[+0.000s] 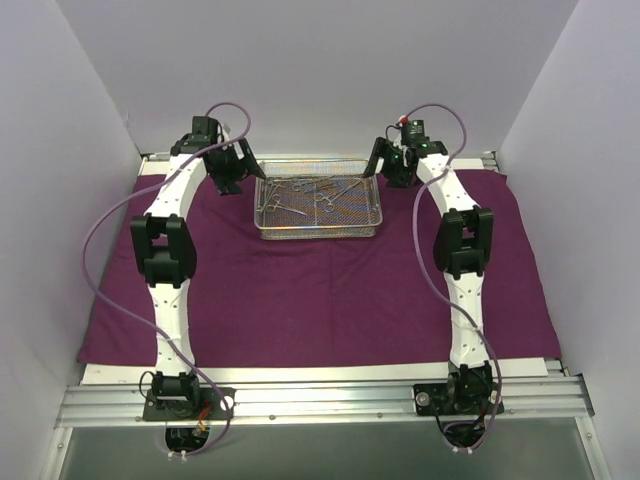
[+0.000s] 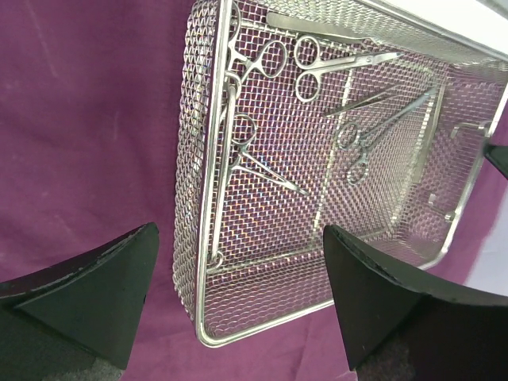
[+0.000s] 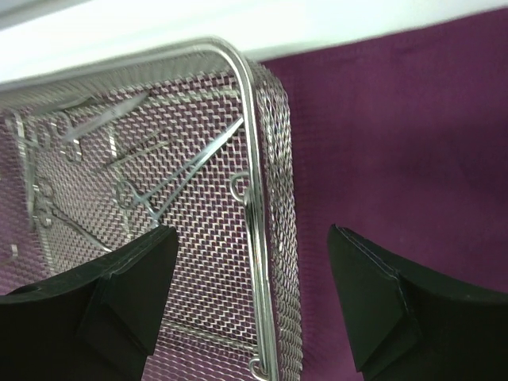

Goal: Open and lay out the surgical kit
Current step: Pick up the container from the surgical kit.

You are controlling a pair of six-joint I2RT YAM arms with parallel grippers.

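Note:
My left gripper needs to take hold of the wire-mesh tray's end rim (image 1: 258, 201) (image 2: 208, 194) next, opposite my right gripper, to carry the tray level with instruments inside.
The purple cloth wrap (image 1: 320, 295) lies spread flat over the table. On its far middle stands the silver wire-mesh tray (image 1: 318, 232), with several slim steel ring-handled instruments (image 1: 315, 192) lying inside. My left gripper (image 1: 232, 180) hovers at the tray's left end, open, its jaws straddling the tray's left rim (image 2: 208, 337) without touching it. My right gripper (image 1: 390, 170) hovers at the tray's right end, open, one finger over the mesh floor and the other over the cloth, the tray's rim (image 3: 255, 238) between them. The instruments (image 2: 309, 67) show clearly in the left wrist view.
White walls enclose the table on three sides. A metal rail (image 1: 320, 400) runs along the near edge with both arm bases on it. A white strip of bare table (image 3: 198, 24) shows behind the tray.

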